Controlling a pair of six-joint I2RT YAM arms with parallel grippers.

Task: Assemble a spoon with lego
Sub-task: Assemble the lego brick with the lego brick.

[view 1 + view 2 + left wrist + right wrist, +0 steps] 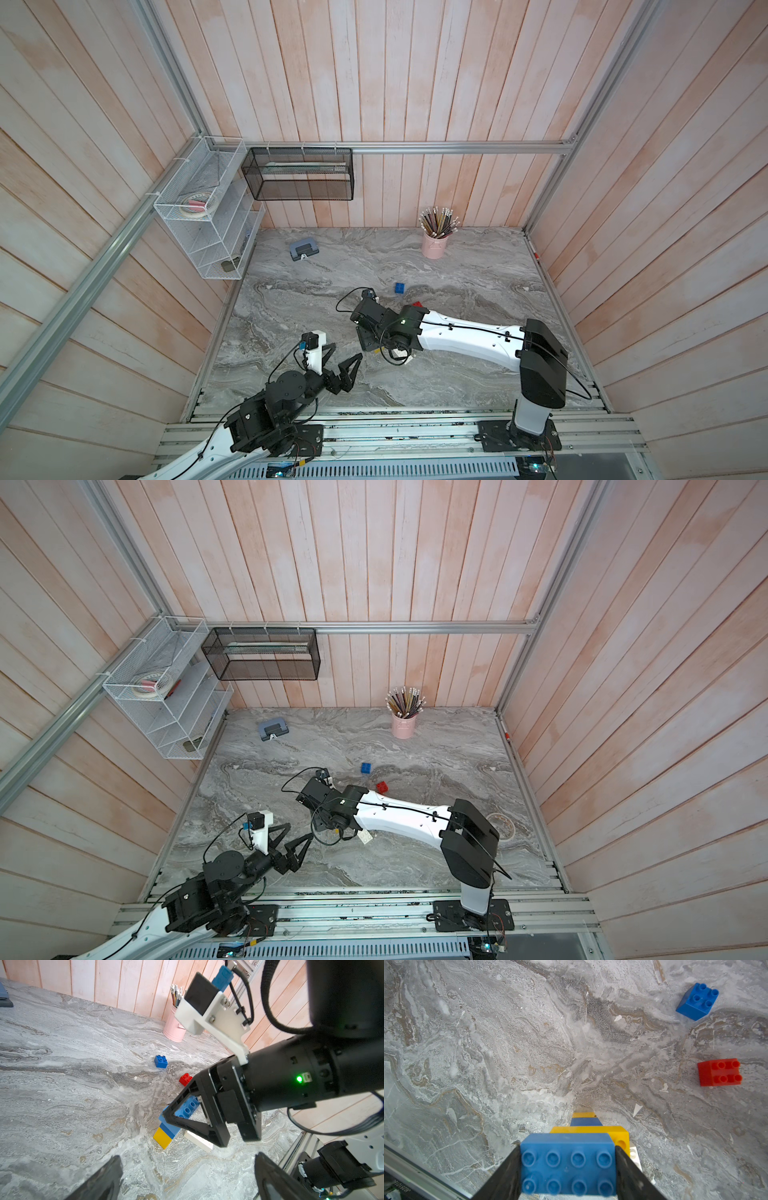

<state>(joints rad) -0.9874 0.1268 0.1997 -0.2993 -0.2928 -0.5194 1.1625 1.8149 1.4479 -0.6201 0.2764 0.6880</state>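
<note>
The stack's narrow yellow end meets the flat table and the stack would stay standing beside the white brick (199,1140), so my right gripper opens now.
My right gripper (568,1150) is shut on a blue oblong brick (568,1163), one finger on each short end, studs facing the wrist camera. Beyond it a yellow brick (618,1136), then a narrow blue-and-yellow stack (584,1119) of bricks reach down to the table. In the left wrist view this stack (165,1136) leans on the table under the right gripper (187,1118). A white brick (199,1140) lies right beside it. A loose blue square brick (400,288) and a red brick (383,787) lie farther back. My left gripper (343,359) hovers open and empty to the left.
A pink pencil cup (434,245) and a blue-grey hole punch (302,249) stand at the back of the marble table. A white wire rack (208,216) and a black mesh basket (299,174) hang on the walls. A tape roll (503,825) lies behind the right arm.
</note>
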